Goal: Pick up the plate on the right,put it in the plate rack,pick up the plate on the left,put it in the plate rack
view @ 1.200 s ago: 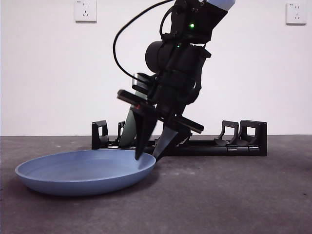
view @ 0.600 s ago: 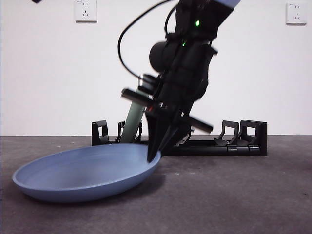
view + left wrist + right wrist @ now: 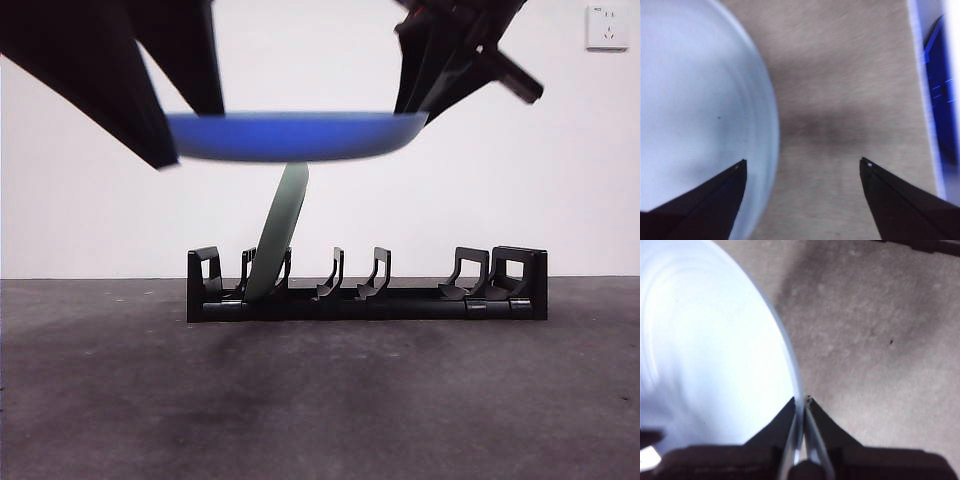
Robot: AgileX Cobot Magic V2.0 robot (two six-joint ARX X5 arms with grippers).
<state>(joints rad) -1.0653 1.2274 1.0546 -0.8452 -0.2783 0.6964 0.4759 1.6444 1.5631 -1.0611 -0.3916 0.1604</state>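
Observation:
The left gripper grabs the plate by its rim (image 3: 185, 135) next, to help set the blue plate into the plate rack (image 3: 420, 300).
The blue plate (image 3: 290, 136) hangs level, high above the table. My right gripper (image 3: 415, 108) comes in from the upper right and is shut on the plate's rim; its jaws pinch that rim (image 3: 802, 402) in the right wrist view, where the plate (image 3: 715, 350) looks pale. My left gripper (image 3: 185, 135) looms dark at the upper left, open, at the plate's other end. In its own view the gripper (image 3: 803, 162) stands wide, with the plate (image 3: 695, 100) at one jaw. A green plate (image 3: 280, 235) leans in the black plate rack (image 3: 420, 300).
The rack stands at the back of the grey table (image 3: 320, 400), against a white wall. Its dividers to the right of the green plate hold nothing. A blurred blue shape (image 3: 940, 100) lies at the edge of the left wrist view.
The blue plate has risen from the table to well above the rack, carried by the right gripper on its rim. The left gripper has come into the front view at the upper left.

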